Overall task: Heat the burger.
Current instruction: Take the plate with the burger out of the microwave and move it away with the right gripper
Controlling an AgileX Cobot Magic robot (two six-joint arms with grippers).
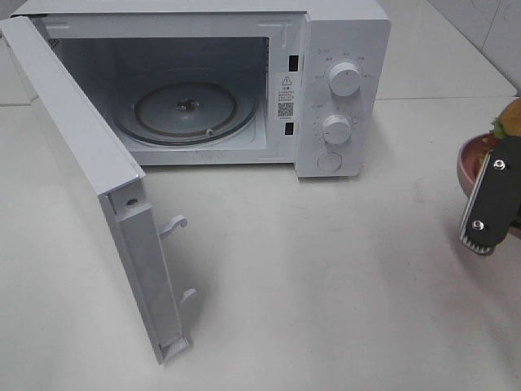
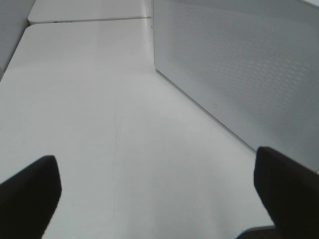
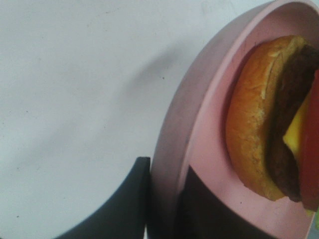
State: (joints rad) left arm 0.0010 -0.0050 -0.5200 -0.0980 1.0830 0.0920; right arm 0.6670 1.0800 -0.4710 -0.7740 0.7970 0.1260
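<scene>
The pink plate's lower edge [image 1: 465, 173] [image 3: 187, 102] is above its shadow on the tabletop, so I will lower the plate before my right gripper lets go of it.
The burger [image 1: 511, 119] sits on a pink plate [image 1: 467, 160] at the far right edge of the exterior high view, only partly in frame. My right gripper [image 1: 491, 183] is shut on the plate's near rim. In the right wrist view its dark fingers [image 3: 132, 204] pinch the rim of the plate [image 3: 199, 114], with the burger's [image 3: 259, 129] bun, patty and cheese just beyond. Whether the plate rests on the table I cannot tell. My left gripper [image 2: 158, 194] is open and empty, low over the table beside the outer face of the microwave door [image 2: 239, 64].
The white microwave [image 1: 346, 41] stands at the back with its door [image 1: 81, 163] swung wide open to the left. Its glass turntable [image 1: 186, 110] is bare. White tabletop [image 1: 326, 285] lies between the microwave and the plate.
</scene>
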